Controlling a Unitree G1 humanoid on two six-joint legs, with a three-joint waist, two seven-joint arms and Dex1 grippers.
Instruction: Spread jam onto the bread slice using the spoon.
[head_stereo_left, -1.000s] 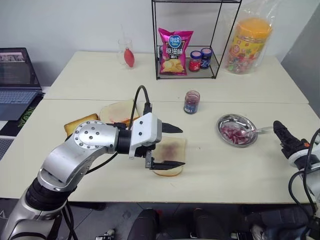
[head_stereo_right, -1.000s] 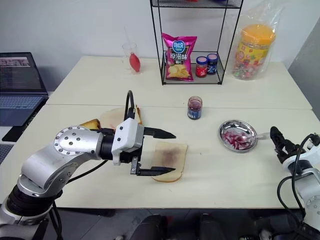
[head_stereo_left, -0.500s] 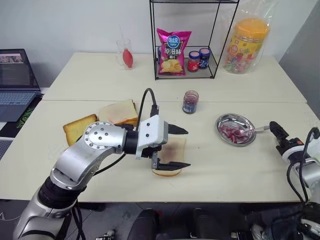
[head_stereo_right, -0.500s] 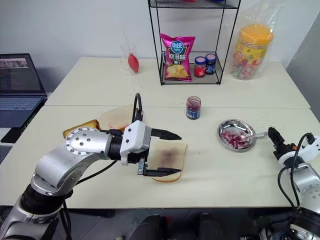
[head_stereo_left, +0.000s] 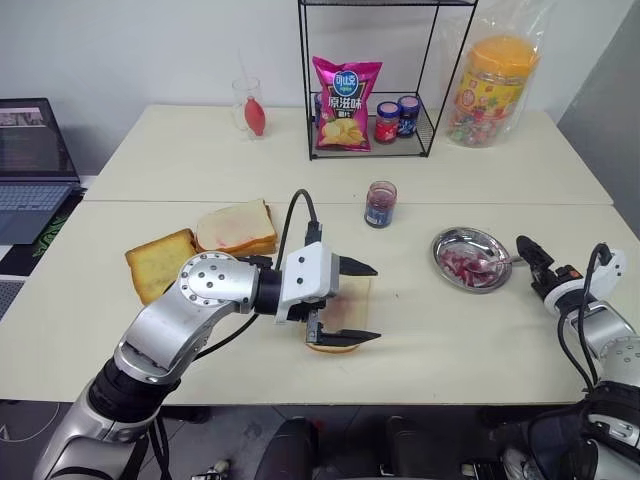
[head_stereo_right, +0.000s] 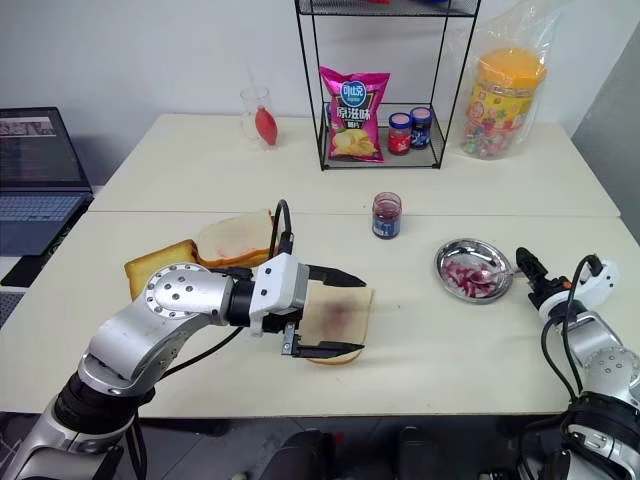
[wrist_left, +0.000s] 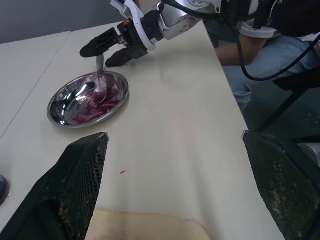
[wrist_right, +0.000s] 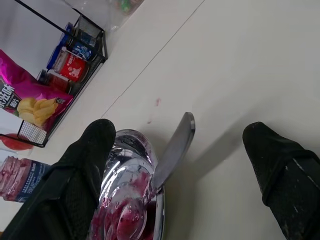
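Note:
My right gripper should grab the spoon by its clean handle end (head_stereo_left: 516, 260) beyond the dish next, because the spoon's bowl (head_stereo_left: 481, 267) lies in smeared red jam.
The bread slice (head_stereo_right: 337, 318), pale with a pinkish smear, lies near the table's front edge. My left gripper (head_stereo_left: 355, 302) hovers well above it, open, holding nothing. The spoon (head_stereo_left: 493, 264) rests with its bowl in a small metal dish (head_stereo_left: 446, 243) smeared with jam, its handle (wrist_right: 175, 146) sticking out to the right. My right gripper (wrist_right: 179, 131) is open at the handle's end, which lies between its fingers. The left wrist view also shows the right gripper (wrist_left: 114, 46) at the spoon (wrist_left: 99, 80). The jam jar (head_stereo_left: 380, 203) stands behind the bread.
A toasted slice (head_stereo_left: 158, 263) and a sandwich (head_stereo_left: 238, 227) lie left of the bread. At the back a wire rack (head_stereo_left: 372, 80) holds a chips bag and two capped jars, with a candy jar (head_stereo_left: 492, 90) to its right. A laptop (head_stereo_left: 30, 165) sits far left.
My right gripper has moved forward to the dish until the spoon handle's end lies between its open fingers. The left gripper stays open over the bread.

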